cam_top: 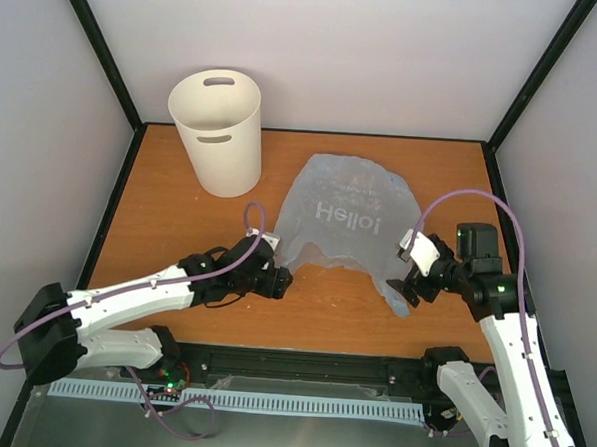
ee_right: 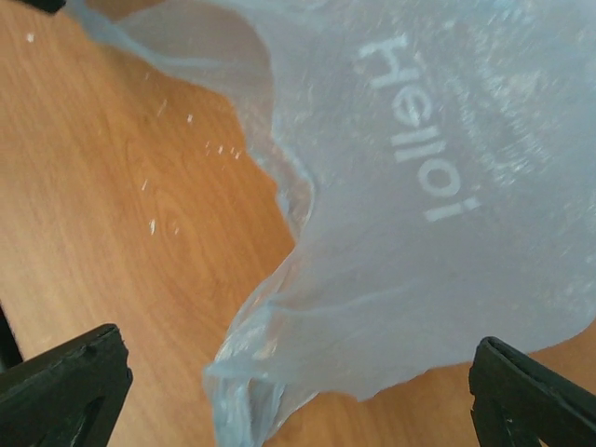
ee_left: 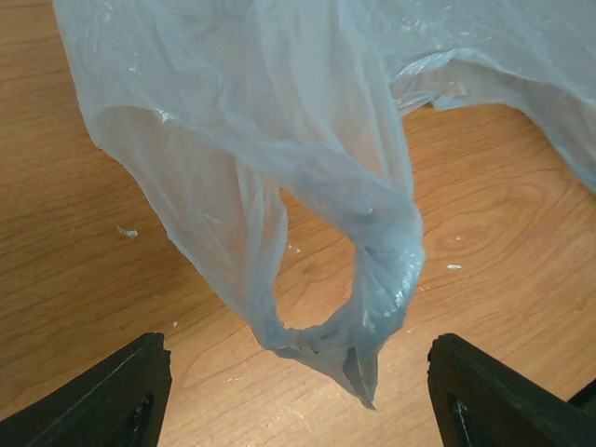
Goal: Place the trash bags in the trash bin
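My left gripper grabs the trash bag [cam_top: 344, 221] by its twisted handle loop [cam_top: 294, 262] next, so the other handle stays free for my right gripper.
The pale-blue trash bag [cam_top: 344, 221] lies flat on the wooden table [cam_top: 168, 237], its white "Hello!" lettering facing up. My left gripper [cam_top: 281, 281] is at the bag's near-left handle and my right gripper [cam_top: 408, 286] at its near-right handle. In the left wrist view the twisted handle loop [ee_left: 358, 307] rests on the wood between the wide-apart black fingers [ee_left: 112, 396], and that gripper [ee_left: 298, 352] is open. In the right wrist view the crumpled handle end [ee_right: 247, 382] lies between the spread fingers [ee_right: 65, 391], with that gripper [ee_right: 298, 343] open. The off-white trash bin [cam_top: 215, 129] stands upright at the back left, apart from the bag.
Black frame posts [cam_top: 105, 48] and pale walls close in the table on three sides. Bare wood [cam_top: 169, 207] lies between the bin and the left arm. Small white specks [ee_right: 154, 223] dot the tabletop.
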